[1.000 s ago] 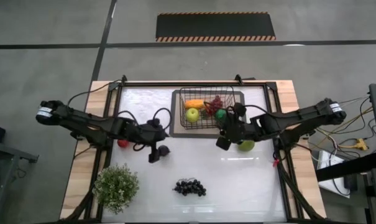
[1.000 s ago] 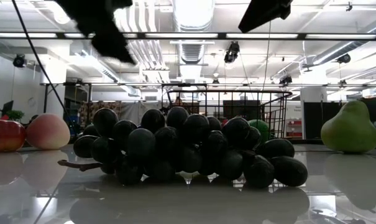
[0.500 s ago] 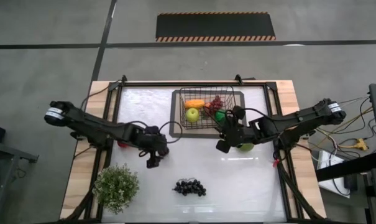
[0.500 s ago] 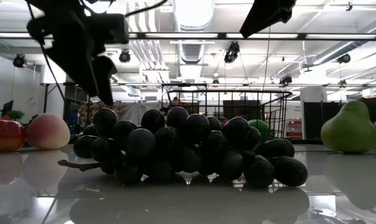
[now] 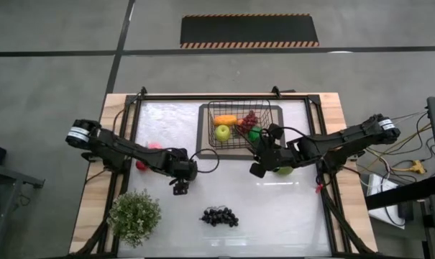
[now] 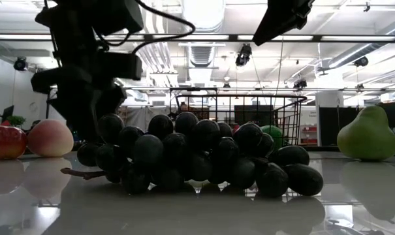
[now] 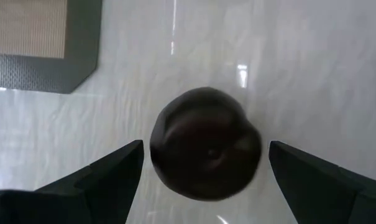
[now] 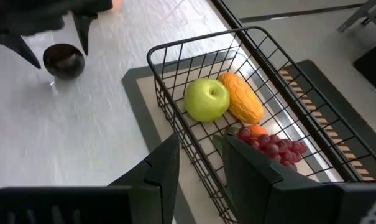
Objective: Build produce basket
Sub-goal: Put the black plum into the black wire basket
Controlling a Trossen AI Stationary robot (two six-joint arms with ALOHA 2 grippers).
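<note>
My left gripper takes hold of the plum (image 7: 205,155) by its rounded opposite sides next. Then the plum goes into the produce basket.
A dark purple plum (image 7: 205,155) lies on the white table. My left gripper (image 7: 206,144) stands open above it and points down, one finger on each side of the plum with a gap to each. From above, that gripper (image 5: 180,187) hides the plum. The black wire basket (image 5: 275,108) on its mat holds a yellow-green apple (image 8: 206,99), an orange mango (image 8: 242,99), red grapes (image 8: 268,149) and a green fruit (image 5: 254,133). My right gripper (image 8: 200,144) hangs over the basket's near rim, fingers slightly apart with nothing between them.
A dark grape bunch (image 5: 219,216) lies near the table's front. A red apple (image 5: 142,165) and a peach (image 5: 154,147) sit at the left under my left arm. A green pear (image 5: 284,170) lies under my right arm. A potted plant (image 5: 134,216) stands front left.
My left gripper has come down over the plum, tipping to point more steeply down, and has stayed open. The plum has kept its place.
</note>
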